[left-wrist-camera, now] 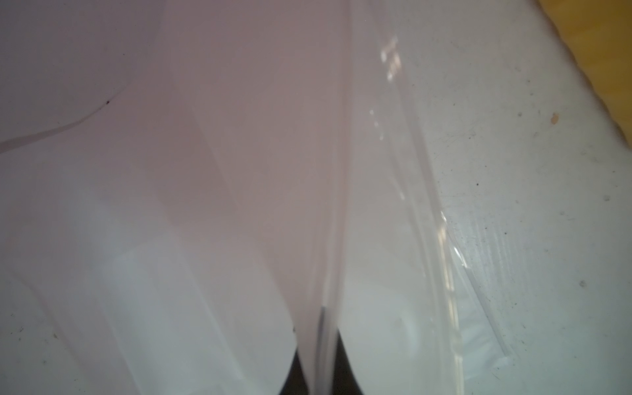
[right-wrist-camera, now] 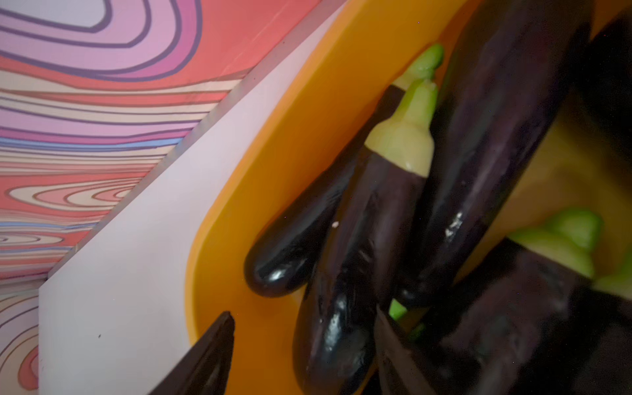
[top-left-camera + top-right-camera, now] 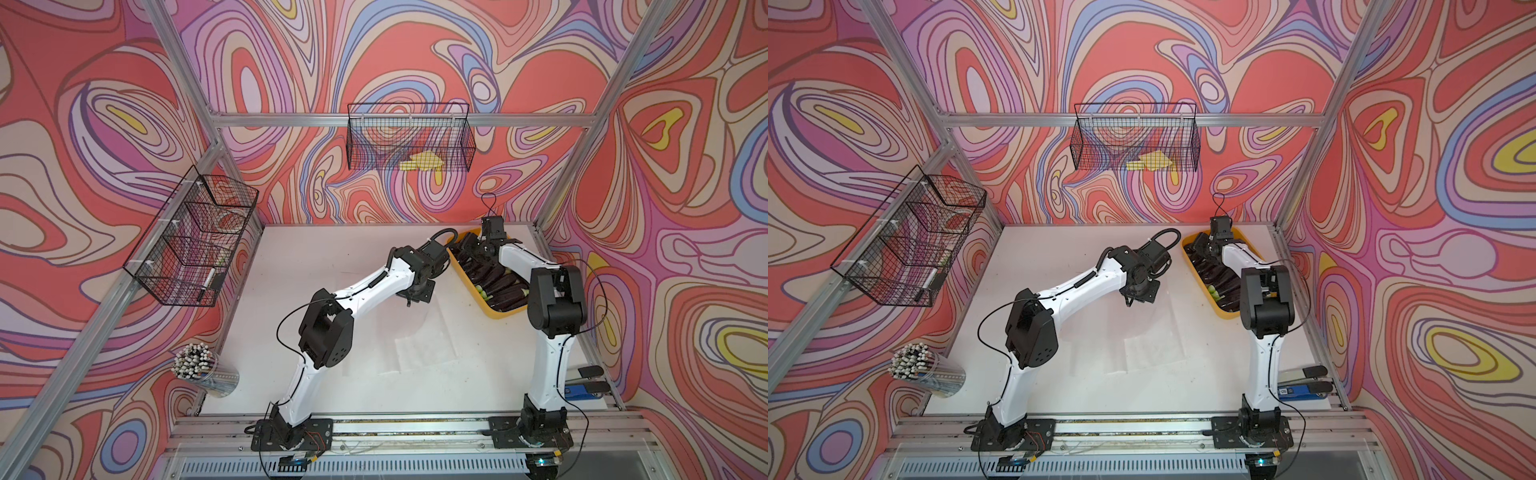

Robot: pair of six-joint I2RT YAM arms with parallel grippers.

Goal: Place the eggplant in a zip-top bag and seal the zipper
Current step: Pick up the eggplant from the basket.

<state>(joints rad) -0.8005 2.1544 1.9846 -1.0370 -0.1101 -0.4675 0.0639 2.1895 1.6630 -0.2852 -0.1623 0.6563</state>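
Note:
The right gripper grabs the eggplant across its dark body next, leaving the rounded end free to enter the zip-top bag (image 3: 436, 340) first.
Several dark purple eggplants (image 3: 498, 286) (image 3: 1221, 282) with green stems lie in a yellow tray (image 3: 494, 311) (image 3: 1225, 313) at the table's back right. My right gripper (image 3: 471, 249) (image 3: 1200, 249) (image 2: 302, 313) hangs open over the tray's far end. In the right wrist view one eggplant (image 2: 342, 290) lies between its fingers; one finger stands clear of it, the other sits at its side. The clear zip-top bag (image 3: 436, 340) (image 3: 1163, 345) (image 1: 393, 171) is mid-table, one edge held up. My left gripper (image 3: 411, 297) (image 3: 1133, 297) (image 1: 319, 369) is shut on the bag's edge, lifting the film.
A wire basket (image 3: 409, 137) hangs on the back wall and another (image 3: 195, 241) on the left wall. A clear cup of pens (image 3: 203, 370) stands at the front left. A blue tool with black handles (image 3: 590, 382) lies at the table's right edge.

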